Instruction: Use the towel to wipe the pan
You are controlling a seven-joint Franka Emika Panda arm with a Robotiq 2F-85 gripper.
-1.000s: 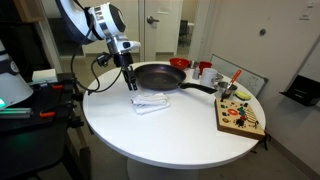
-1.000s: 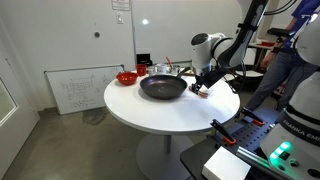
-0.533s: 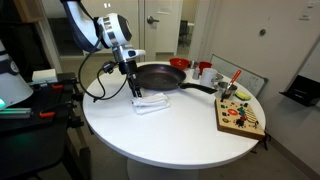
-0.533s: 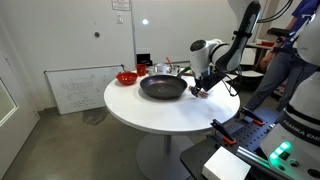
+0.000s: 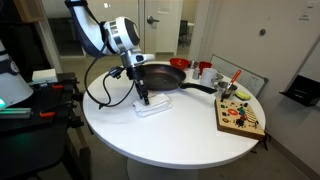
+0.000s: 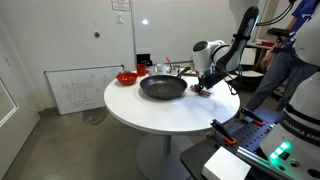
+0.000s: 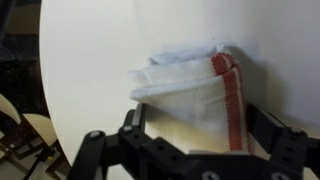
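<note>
Next, my gripper grabs the folded towel from above and bunches it from both sides, so loose cloth stays beyond its fingers to wipe the pan (image 5: 160, 76).
A folded white towel with a red stripe (image 7: 195, 90) lies on the round white table next to the black pan (image 5: 160, 76). It also shows in both exterior views (image 5: 155, 105) (image 6: 203, 90). My gripper (image 5: 143, 98) is open and low over the towel, with one finger on each side of it in the wrist view (image 7: 200, 125). The pan (image 6: 163, 88) lies flat, its handle pointing to the clutter side in an exterior view.
A red bowl (image 6: 126, 77), a red cup (image 5: 204, 68) and a pot stand beyond the pan. A wooden board with colourful pieces (image 5: 241, 117) lies at the table edge. A bench with equipment (image 5: 30, 95) stands beside the table.
My gripper has moved from beside the pan's rim down and across onto the towel. The towel and pan have not moved.
</note>
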